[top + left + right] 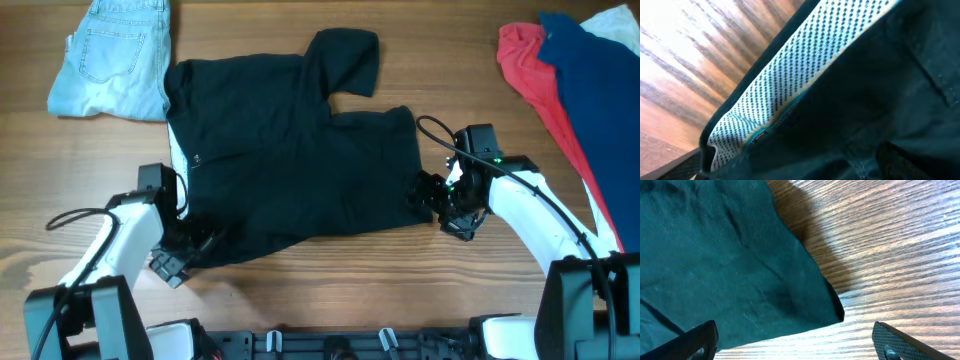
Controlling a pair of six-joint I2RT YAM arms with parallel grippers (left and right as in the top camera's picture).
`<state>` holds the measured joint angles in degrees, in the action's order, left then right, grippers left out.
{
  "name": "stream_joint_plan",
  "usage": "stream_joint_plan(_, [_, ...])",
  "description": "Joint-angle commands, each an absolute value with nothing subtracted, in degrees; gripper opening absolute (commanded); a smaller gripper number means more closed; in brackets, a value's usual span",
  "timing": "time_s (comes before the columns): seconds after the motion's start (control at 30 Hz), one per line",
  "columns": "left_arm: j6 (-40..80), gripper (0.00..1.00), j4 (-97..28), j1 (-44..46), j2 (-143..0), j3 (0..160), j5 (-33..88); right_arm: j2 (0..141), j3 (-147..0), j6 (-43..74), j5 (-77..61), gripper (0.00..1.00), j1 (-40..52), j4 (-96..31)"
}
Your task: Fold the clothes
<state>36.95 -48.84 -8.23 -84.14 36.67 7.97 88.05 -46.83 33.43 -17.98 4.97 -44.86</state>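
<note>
My right gripper grips the near corner of the near edge of the black garment (290, 170) next, away from the waistband, to fold that edge forward.
The black garment (290, 170) lies spread on the wooden table, one leg pointing to the back. My left gripper (185, 250) is at its near-left corner. In the left wrist view the black cloth (880, 75) and its white dotted waistband lining (805, 65) fill the frame except for bare wood at the upper left, and cover most of the fingers. The fingers look spread, with cloth between them. My right gripper (440, 205) is at the garment's near-right corner, open. That corner (830, 310) lies flat on the wood between its fingers (795, 342).
Light-blue denim shorts (115, 55) lie at the back left, touching the black garment's edge. A red garment (535, 70) and a navy-blue one (600, 90) lie at the back right. Bare wood (330, 280) runs along the front.
</note>
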Motion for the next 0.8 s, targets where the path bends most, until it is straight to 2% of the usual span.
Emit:
stream_joint_plan(0.0, [38.0, 0.91, -46.4, -8.5, -84.6, 34.0, 10.5, 88.7, -46.4, 34.6, -18.1, 0.99, 5.3, -44.6])
stream_joint_plan(0.1, [38.3, 0.76, -44.3, -8.5, -84.6, 33.5, 10.5, 88.8, -46.4, 35.0, -18.3, 0.98, 5.3, -42.4])
stream_joint_plan(0.3, [38.7, 0.57, -43.9, -8.5, -84.6, 33.4, 11.3, 90.5, -46.4, 40.2, -17.8, 0.97, 9.8, -42.7])
stream_joint_plan(0.47, [38.6, 0.57, -43.9, -8.5, -84.6, 33.4, 11.4, 95.4, -46.4, 42.4, -13.1, 0.97, 10.7, -42.7])
stream_joint_plan(0.5, [38.7, 0.52, -43.9, -8.5, -84.6, 33.4, 11.4, 96.0, -46.4, 42.4, -13.1, 0.95, 10.7, -42.5])
stream_joint_plan(0.53, [38.6, 0.45, -43.9, -8.5, -84.6, 33.4, 11.4, 96.2, -46.4, 42.4, -12.8, 0.88, 10.7, -42.2])
stream_joint_plan(0.6, [38.6, 0.40, -43.7, -8.5, -84.6, 33.4, 11.4, 96.2, -46.4, 42.5, -11.4, 0.63, 10.7, -41.7])
stream_joint_plan(0.63, [38.6, 0.32, -43.7, -8.5, -84.6, 33.4, 11.4, 96.2, -46.4, 42.9, -10.9, 0.53, 10.7, -41.5])
stream_joint_plan(0.67, [38.6, 0.11, -43.7, -8.5, -84.6, 33.4, 12.4, 96.0, -46.4, 44.1, -9.5, 0.39, 10.7, -41.5])
stream_joint_plan(0.73, [38.6, 0.04, -43.7, -8.5, -84.5, 33.4, 14.2, 95.4, -46.8, 45.6, -7.7, 0.24, 10.6, -41.5])
stream_joint_plan(0.77, [38.1, 0.04, -43.6, -8.5, -84.5, 33.4, 15.5, 94.9, -47.2, 45.6, -7.4, 0.13, 10.6, -41.6])
